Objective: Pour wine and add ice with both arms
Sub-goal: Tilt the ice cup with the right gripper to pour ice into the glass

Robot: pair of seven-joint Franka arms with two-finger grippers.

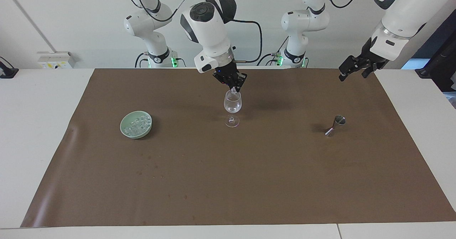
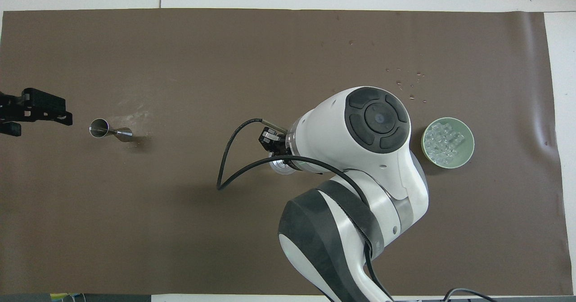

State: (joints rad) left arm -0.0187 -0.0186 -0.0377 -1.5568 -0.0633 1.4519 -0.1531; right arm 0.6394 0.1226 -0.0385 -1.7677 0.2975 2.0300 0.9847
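Observation:
My fingertips hold the ice over the wine glass (image 2: pixel 278 169), so the ice would come to rest inside, and it is time for my right gripper to release the ice now.
A clear wine glass (image 1: pixel 232 103) stands upright mid-mat, and something clear lies low in its bowl; I cannot tell whether it is wine. My right gripper (image 1: pixel 233 88) hangs just over the glass's rim, shut on a small whitish chunk of ice. In the overhead view the right arm covers most of the glass (image 2: pixel 278 169). More ice fills a green bowl (image 1: pixel 136 124) (image 2: pixel 447 142) toward the right arm's end. My left gripper (image 1: pixel 352 75) (image 2: pixel 41 124) is open and empty, raised over the mat's edge at the left arm's end.
A small steel jigger (image 1: pixel 335 125) (image 2: pixel 105 129) stands on the brown mat (image 1: pixel 228 182) toward the left arm's end. Water droplets (image 2: pixel 411 83) dot the mat farther from the robots than the bowl.

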